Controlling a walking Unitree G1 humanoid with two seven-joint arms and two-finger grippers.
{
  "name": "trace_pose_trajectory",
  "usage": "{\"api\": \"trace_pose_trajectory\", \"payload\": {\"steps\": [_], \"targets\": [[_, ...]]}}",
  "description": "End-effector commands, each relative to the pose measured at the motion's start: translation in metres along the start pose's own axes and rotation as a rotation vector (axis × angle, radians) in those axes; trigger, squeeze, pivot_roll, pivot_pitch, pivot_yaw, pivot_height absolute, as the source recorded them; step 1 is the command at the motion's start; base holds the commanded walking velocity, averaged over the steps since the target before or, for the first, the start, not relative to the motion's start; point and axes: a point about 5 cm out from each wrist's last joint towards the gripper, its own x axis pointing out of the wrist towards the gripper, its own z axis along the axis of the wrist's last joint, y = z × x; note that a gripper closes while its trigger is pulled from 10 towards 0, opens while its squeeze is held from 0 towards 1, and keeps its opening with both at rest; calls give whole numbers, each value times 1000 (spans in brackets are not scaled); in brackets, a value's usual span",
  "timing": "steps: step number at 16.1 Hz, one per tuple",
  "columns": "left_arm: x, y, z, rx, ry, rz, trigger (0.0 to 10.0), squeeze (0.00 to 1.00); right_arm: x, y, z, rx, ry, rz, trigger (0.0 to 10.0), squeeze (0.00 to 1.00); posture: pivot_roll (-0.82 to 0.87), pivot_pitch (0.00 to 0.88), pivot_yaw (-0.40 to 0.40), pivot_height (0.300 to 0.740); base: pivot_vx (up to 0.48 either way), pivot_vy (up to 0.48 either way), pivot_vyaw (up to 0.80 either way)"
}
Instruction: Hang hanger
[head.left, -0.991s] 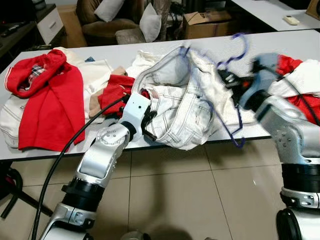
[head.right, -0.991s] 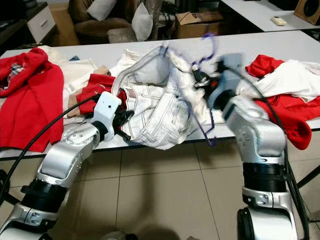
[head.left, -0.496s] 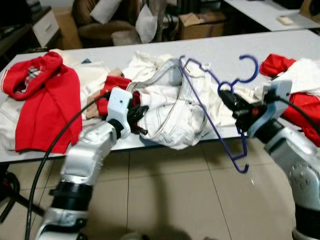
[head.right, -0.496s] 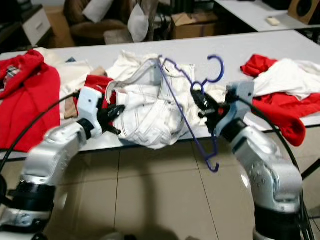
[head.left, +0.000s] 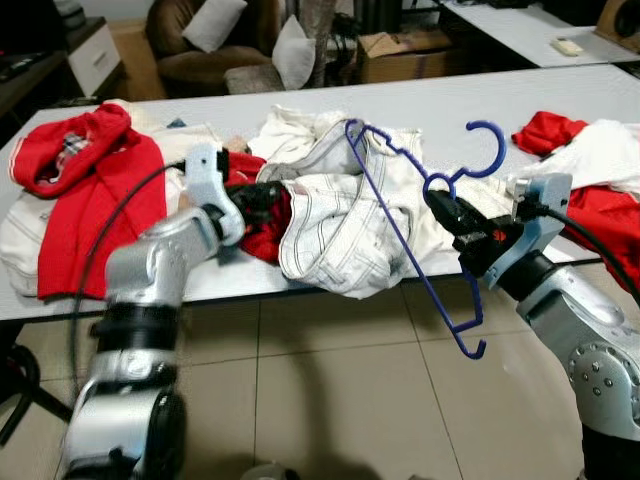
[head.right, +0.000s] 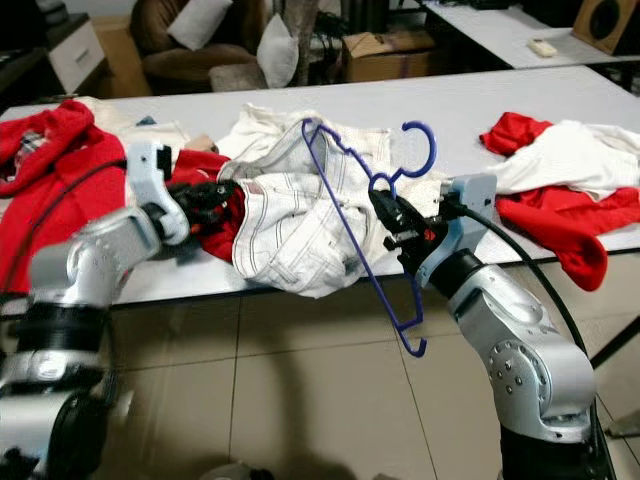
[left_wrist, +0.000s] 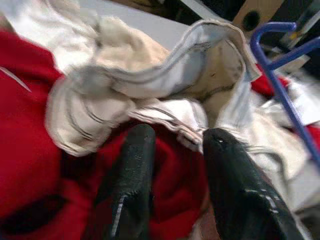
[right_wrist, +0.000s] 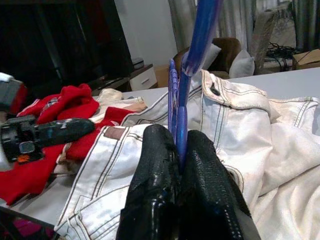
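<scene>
Next, my left gripper takes hold of their stitched waist edge (head.left: 287, 212) to get the white jeans onto the blue hanger (head.left: 400, 215).
A blue hanger (head.left: 400, 215) hangs tilted across the table's front edge. My right gripper (head.left: 447, 208) is shut on its neck just below the hook (head.left: 490, 150). The hanger's upper arm end reaches the waistband of the white jeans (head.left: 340, 230); its lower end dangles over the floor. In the right wrist view the right gripper (right_wrist: 179, 145) pinches the blue wire between its two pads. My left gripper (head.left: 262, 195) lies over a red cloth (head.left: 262, 235) at the jeans' left side. It is open, with the waistband hem (left_wrist: 185, 132) just at its fingertips.
The grey table (head.left: 560, 95) carries a red hoodie (head.left: 90, 190) on white clothes at the left and a red-and-white pile (head.left: 590, 150) at the right. A cardboard box (head.left: 400, 45) and a sofa with cushions (head.left: 215, 25) stand behind. Tiled floor (head.left: 330, 400) lies in front.
My left arm has swung up and left, from the jeans' lower edge to their left waistband. My right gripper has drawn the hanger nearer and lower, still holding it.
</scene>
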Motion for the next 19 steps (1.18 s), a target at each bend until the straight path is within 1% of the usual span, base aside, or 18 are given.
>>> {"api": "trace_pose_trajectory", "payload": {"steps": [1,2,3,4,6,8,9,10,11,12,13,14,17,19], "targets": [[3,1,2,-52,16,-7,10000,0,0,6,4,-8,-8,17,10000,0,-125,0,92,740,0,0,0],[8,-4,2,-121,28,-49,10000,0,-1,6,4,-9,-6,18,10000,0,-127,0,94,740,0,0,0],[12,-8,2,-167,37,-73,10000,0,-1,6,4,-10,-4,18,10000,0,-127,0,94,740,0,0,0],[14,-9,3,-184,42,-83,10000,0,-1,6,4,-10,-3,18,10000,0,-128,0,94,740,0,0,0],[21,-15,-3,-200,85,-102,10000,0,-3,6,3,-9,-1,16,10000,0,-129,0,94,740,0,0,0],[29,-21,-2,-251,72,-139,10000,0,-2,6,3,-8,2,18,10000,0,-129,0,93,740,0,0,0],[31,-22,-2,-249,74,-135,10000,0,-2,6,2,-7,3,19,10000,0,-129,0,93,740,0,0,0],[35,-21,-4,-228,82,-112,10000,0,-2,7,2,-7,5,23,10000,0,-129,0,93,740,0,0,0],[38,-17,-8,-169,94,-45,10000,0,-2,8,2,-9,7,27,10000,0,-130,0,95,740,0,0,0],[40,-15,-9,-170,88,-24,10000,0,-2,8,2,-10,8,28,10000,0,-134,0,98,740,0,0,0],[42,-14,-7,-204,52,11,1608,0,-3,9,2,-14,13,29,10000,0,-140,0,103,740,0,0,0],[42,-13,-6,-209,48,25,0,0,-4,9,2,-16,15,28,10000,0,-142,0,104,740,0,0,0],[42,-6,-10,-219,54,58,0,0,-8,8,-2,-27,43,19,10000,0,-144,0,103,740,0,0,0],[43,-5,-11,-219,52,63,0,0,-9,7,-3,-28,53,9,10000,0,-143,0,102,740,0,0,0]]}}
